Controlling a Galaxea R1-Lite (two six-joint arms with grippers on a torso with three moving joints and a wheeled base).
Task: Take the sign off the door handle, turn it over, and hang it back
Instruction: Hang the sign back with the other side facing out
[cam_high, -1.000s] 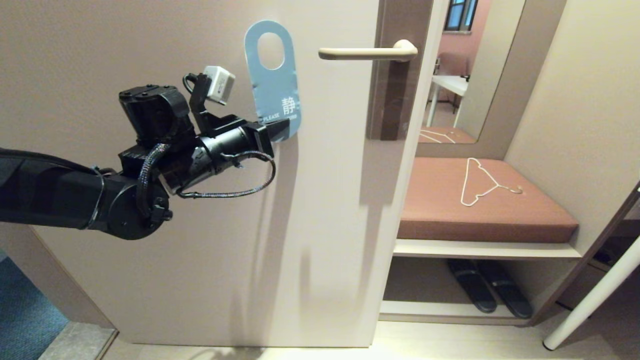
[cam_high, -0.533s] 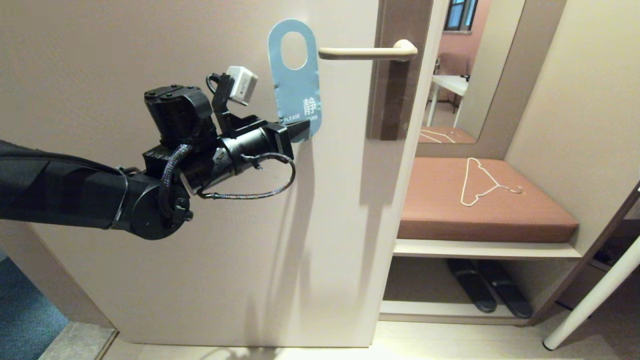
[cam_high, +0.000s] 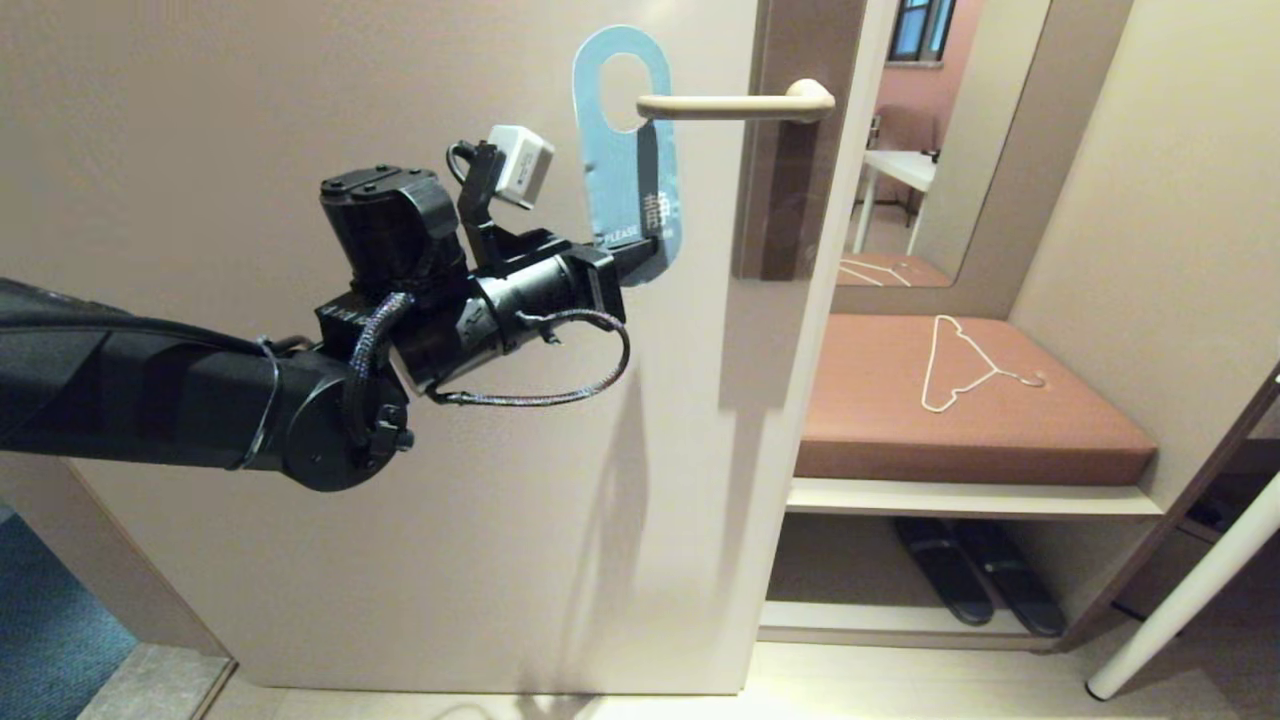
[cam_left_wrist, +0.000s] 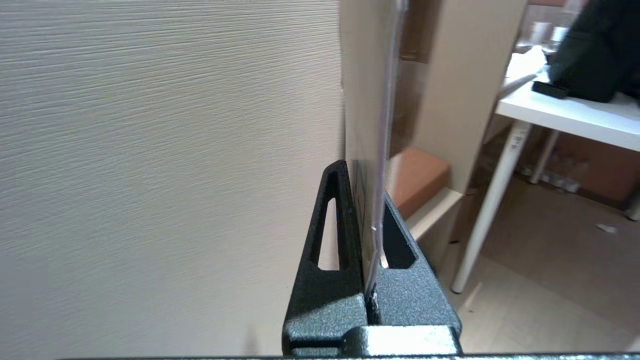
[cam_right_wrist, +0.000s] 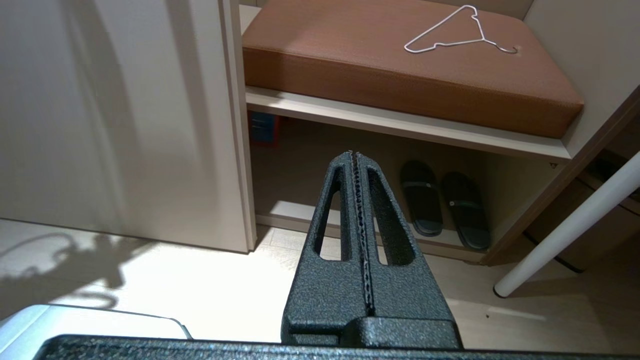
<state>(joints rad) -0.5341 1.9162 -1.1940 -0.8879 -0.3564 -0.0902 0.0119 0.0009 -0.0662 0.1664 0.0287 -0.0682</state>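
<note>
The sign slides right in the head view next, before my left gripper releases it. The door handle's free end barely enters the sign's oval hole.
The sign (cam_high: 628, 170) is a grey-blue card with "PLEASE" printed low on the face I see. My left gripper (cam_high: 645, 260) is shut on its lower end and holds it upright against the door. The free tip of the beige door handle (cam_high: 735, 103) sits inside the sign's oval hole. In the left wrist view the sign (cam_left_wrist: 382, 125) shows edge-on, pinched in my left gripper (cam_left_wrist: 366, 187). My right gripper (cam_right_wrist: 354, 155) is shut and empty, pointing down toward the floor, and it is out of the head view.
The beige door (cam_high: 300, 120) fills the left. To its right a brown bench cushion (cam_high: 900, 420) carries a white wire clothes hanger (cam_high: 960, 365). Black slippers (cam_high: 975, 580) lie on the shelf below. A white table leg (cam_high: 1180, 600) slants at far right.
My left gripper has carried the sign to the right and slightly up. The oval hole has passed over the tip of the door handle.
</note>
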